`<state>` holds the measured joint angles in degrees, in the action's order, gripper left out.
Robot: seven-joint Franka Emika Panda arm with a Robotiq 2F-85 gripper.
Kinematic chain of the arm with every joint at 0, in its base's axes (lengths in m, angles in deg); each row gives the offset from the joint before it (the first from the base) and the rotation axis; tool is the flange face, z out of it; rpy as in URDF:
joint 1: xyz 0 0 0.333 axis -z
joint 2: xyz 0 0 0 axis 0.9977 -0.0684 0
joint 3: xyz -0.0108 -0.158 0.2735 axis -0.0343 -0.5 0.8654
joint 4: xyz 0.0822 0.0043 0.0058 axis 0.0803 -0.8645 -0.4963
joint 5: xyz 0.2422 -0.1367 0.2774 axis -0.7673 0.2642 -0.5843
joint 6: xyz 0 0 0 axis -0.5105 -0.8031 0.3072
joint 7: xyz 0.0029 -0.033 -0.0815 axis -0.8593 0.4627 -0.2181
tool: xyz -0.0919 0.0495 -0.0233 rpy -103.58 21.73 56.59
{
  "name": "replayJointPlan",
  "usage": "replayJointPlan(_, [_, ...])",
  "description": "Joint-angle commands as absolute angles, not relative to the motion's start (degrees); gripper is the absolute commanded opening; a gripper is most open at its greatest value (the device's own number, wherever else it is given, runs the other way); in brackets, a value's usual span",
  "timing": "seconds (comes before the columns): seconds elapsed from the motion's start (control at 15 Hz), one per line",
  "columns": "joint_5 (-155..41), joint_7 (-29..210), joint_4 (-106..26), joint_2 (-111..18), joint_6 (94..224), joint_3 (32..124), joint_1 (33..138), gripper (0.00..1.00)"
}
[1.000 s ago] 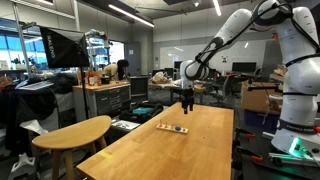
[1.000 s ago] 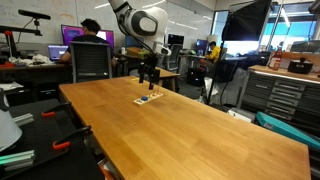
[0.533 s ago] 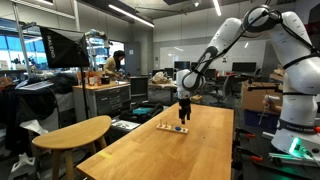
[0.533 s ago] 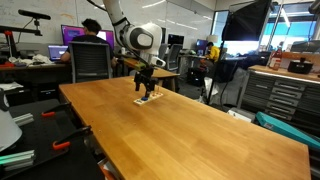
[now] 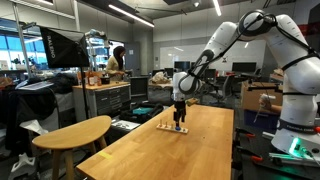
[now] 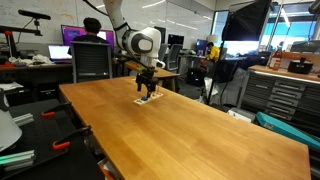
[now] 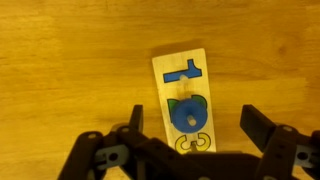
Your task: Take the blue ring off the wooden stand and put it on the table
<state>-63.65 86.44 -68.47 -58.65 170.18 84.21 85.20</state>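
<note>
The blue ring (image 5: 178, 128) (image 7: 187, 117) lies between both of the gripper's fingers but looks small and below them, so the gripper needs to lower before it closes on the ring.
In the wrist view the wooden stand (image 7: 183, 100) is a pale upright strip on the table (image 7: 60, 60), with a blue T shape at its far end and a yellow mark at its near end. The blue ring (image 7: 187, 117) sits on a small peg nearer one end of the strip. My gripper (image 7: 193, 126) is open, its two dark fingers (image 7: 257, 128) on either side of the ring, apart from it. In both exterior views the gripper (image 5: 180, 117) (image 6: 148, 92) hangs low over the stand (image 5: 171, 127) (image 6: 149, 99) near the table's far end.
A paler rounded table (image 5: 72, 133) stands beside the long table (image 5: 190, 150). Cabinets, desks, chairs and a person (image 6: 90, 38) surround it. A tool cabinet (image 6: 284, 95) stands to one side. The robot base (image 5: 295, 110) is at the table's edge.
The arm has come down and moved over the stand; the gripper now brackets the ring. The ring stays on its peg.
</note>
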Motion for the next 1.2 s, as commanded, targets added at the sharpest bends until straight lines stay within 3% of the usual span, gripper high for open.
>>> replayJointPlan(0.0, [-64.32, 87.32, -64.93, -61.60, 171.68, 84.63, 84.91, 1.00])
replayJointPlan(0.4, [-63.70, 87.95, -63.88, -63.34, 172.48, 84.07, 84.84, 0.98])
replayJointPlan(0.47, [-63.58, 87.79, -63.97, -63.53, 172.64, 84.08, 84.81, 0.74])
replayJointPlan(0.6, [-63.59, 87.83, -64.06, -63.77, 172.77, 84.10, 84.78, 0.70])
replayJointPlan(1.0, [-63.44, 88.03, -63.92, -64.03, 172.86, 83.86, 84.77, 0.23])
replayJointPlan(1.07, [-63.43, 88.07, -63.82, -63.95, 172.79, 83.83, 84.76, 0.18])
replayJointPlan(1.13, [-63.33, 88.24, -63.61, -63.88, 172.61, 83.69, 84.69, 0.20])
